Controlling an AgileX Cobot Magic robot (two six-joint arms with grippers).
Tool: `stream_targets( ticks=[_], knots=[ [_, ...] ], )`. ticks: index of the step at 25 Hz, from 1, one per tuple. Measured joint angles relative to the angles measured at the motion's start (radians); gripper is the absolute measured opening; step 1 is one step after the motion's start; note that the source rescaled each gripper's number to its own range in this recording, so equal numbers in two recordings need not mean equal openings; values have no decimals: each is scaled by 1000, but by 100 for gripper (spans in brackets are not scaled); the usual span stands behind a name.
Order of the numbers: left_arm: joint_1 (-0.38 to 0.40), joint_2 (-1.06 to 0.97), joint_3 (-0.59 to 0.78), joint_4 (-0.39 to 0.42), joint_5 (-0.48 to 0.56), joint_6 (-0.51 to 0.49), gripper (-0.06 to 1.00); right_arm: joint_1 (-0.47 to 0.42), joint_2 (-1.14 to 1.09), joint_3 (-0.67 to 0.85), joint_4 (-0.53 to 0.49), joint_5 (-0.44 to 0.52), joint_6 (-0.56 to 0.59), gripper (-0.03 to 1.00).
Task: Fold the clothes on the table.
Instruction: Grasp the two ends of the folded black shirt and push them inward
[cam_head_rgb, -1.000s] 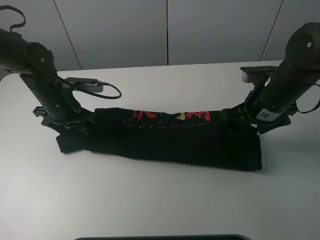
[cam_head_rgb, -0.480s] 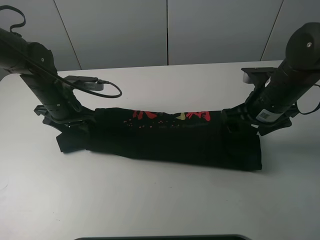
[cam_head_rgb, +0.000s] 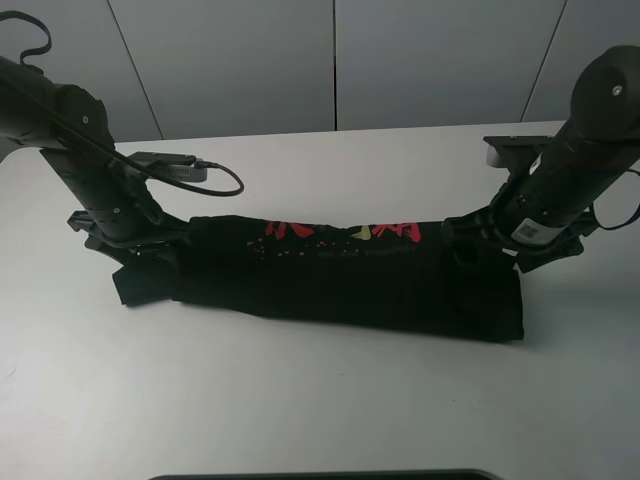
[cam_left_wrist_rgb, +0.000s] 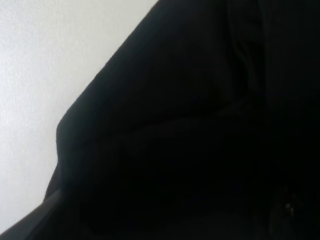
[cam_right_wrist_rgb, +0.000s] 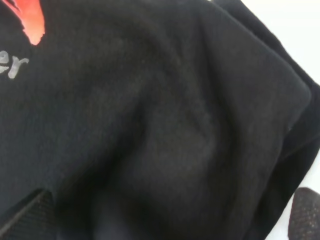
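The T-shirt's end (cam_head_rgb: 488, 285) opposite the sleeve is the part my right gripper needs to grab next, to fold the black T-shirt (cam_head_rgb: 340, 270) over its red and yellow print.
The black T-shirt (cam_head_rgb: 340, 270) lies on the white table (cam_head_rgb: 300, 400) as a long band running left to right, with red and yellow print (cam_head_rgb: 340, 232) along its far edge. My left gripper (cam_head_rgb: 150, 250) is low at the band's left end, where a sleeve sticks out. The left wrist view is filled with black cloth (cam_left_wrist_rgb: 190, 130), and its fingers cannot be made out. My right gripper (cam_head_rgb: 470, 240) is at the band's right end. In the right wrist view its fingertips (cam_right_wrist_rgb: 25, 215) stand wide apart over the cloth (cam_right_wrist_rgb: 165, 125), open.
A black cable (cam_head_rgb: 215, 180) loops above the table from the left arm to its gripper. A dark bracket (cam_head_rgb: 515, 148) stands at the far right by the right arm. A dark edge (cam_head_rgb: 320, 475) lines the table's front. Grey wall panels stand behind.
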Motion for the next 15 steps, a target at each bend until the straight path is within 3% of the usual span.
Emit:
stream_targets(
  ticks=[15],
  knots=[
    [0,46,-24,4,36,0,99,0,104,-2,0,-85,21,100]
  ],
)
